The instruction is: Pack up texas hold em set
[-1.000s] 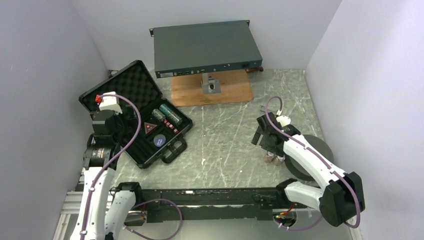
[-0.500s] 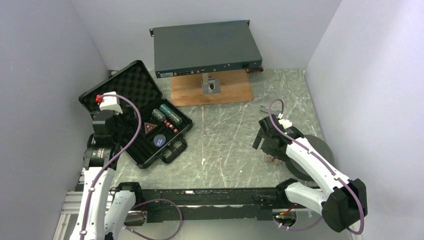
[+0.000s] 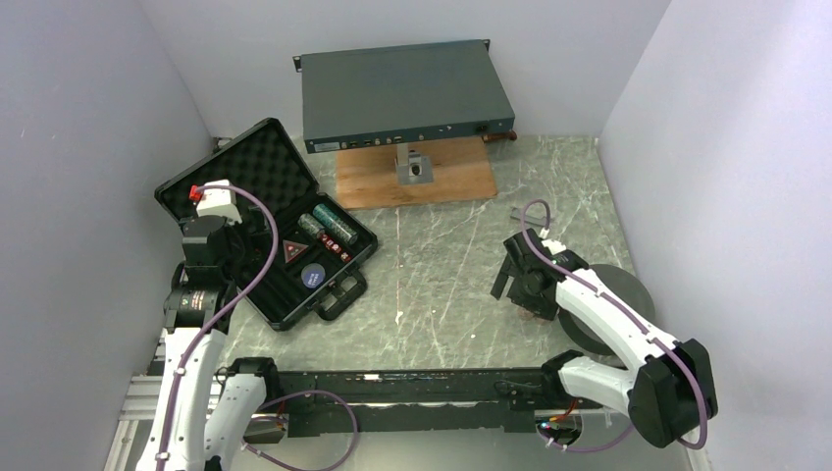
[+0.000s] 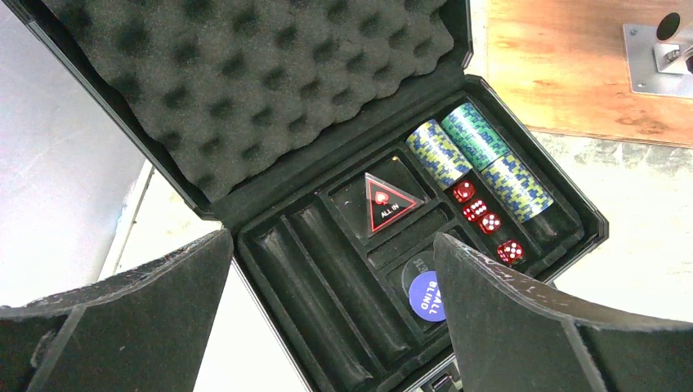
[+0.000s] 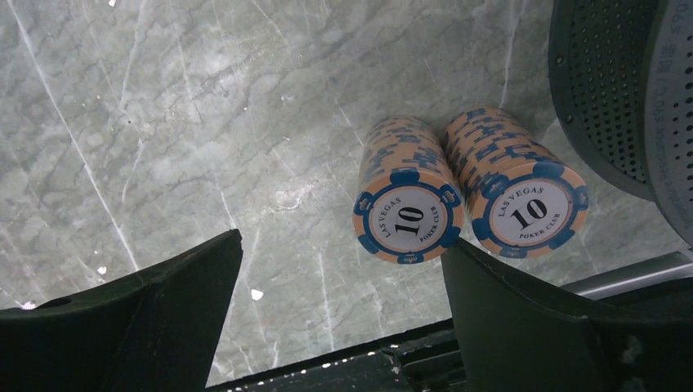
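I need to grab one orange-and-blue chip stack next with my right gripper by its printed top end (image 5: 409, 216). Then the table end stays free for handover.
The black case (image 3: 266, 220) lies open at the left, its egg-crate foam lid (image 4: 245, 73) raised. Inside are green-blue chip stacks (image 4: 478, 155), red dice (image 4: 486, 220), a red triangle marker (image 4: 386, 202) and a blue round disc (image 4: 428, 296). Two long slots (image 4: 327, 302) at the case's near side hold nothing. My left gripper (image 4: 331, 327) hovers open and empty above the case. Two orange-and-blue chip stacks (image 5: 409, 200) (image 5: 523, 192) stand side by side on the table. My right gripper (image 5: 339, 327) is open just above and beside them, holding nothing.
A big flat grey rack unit (image 3: 402, 93) stands on a post over a wooden board (image 3: 417, 182) at the back. A round dark grey disc with small holes lies under the right arm, also showing in the right wrist view (image 5: 621, 90). A black rail (image 3: 412, 388) runs along the near edge.
My right gripper has shifted slightly left and toward the near side over the two orange stacks. The left arm has not moved.
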{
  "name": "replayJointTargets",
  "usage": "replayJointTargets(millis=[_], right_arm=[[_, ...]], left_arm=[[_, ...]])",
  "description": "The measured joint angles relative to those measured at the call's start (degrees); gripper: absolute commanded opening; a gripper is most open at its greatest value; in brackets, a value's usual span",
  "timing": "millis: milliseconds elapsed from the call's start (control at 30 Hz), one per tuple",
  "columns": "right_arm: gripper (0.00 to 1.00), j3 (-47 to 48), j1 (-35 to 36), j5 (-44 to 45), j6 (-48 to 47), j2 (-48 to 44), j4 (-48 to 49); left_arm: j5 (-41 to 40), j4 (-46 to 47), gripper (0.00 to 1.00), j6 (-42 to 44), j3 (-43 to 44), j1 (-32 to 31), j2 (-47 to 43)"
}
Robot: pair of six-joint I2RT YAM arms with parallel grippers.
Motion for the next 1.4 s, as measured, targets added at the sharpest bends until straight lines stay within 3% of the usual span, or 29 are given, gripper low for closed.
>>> replayJointTargets(millis=[633, 800, 1067, 1233, 1400], right_arm=[[0.72, -0.7, -4.3, 3.6, -2.5, 4.2, 5.0], [0.57, -0.7, -4.3, 3.5, -2.6, 4.2, 4.9], [0.11, -0.9, -4.3, 3.1, -2.8, 4.2, 5.0], [0.00, -1.0, -4.3, 3.1, -3.2, 4.0, 5.0], [0.00, -0.8, -4.3, 2.0, -5.0, 4.0, 5.2]], left_arm=[[0.1, 0.0, 1.00, 0.2, 0.0, -0.1, 0.0], [0.1, 0.0, 1.00, 0.2, 0.0, -0.1, 0.1], [0.1, 0.0, 1.00, 0.2, 0.0, -0.1, 0.4], [0.1, 0.0, 1.00, 0.2, 0.0, -0.1, 0.4], [0.7, 0.0, 1.00, 0.4, 0.0, -0.1, 0.4]])
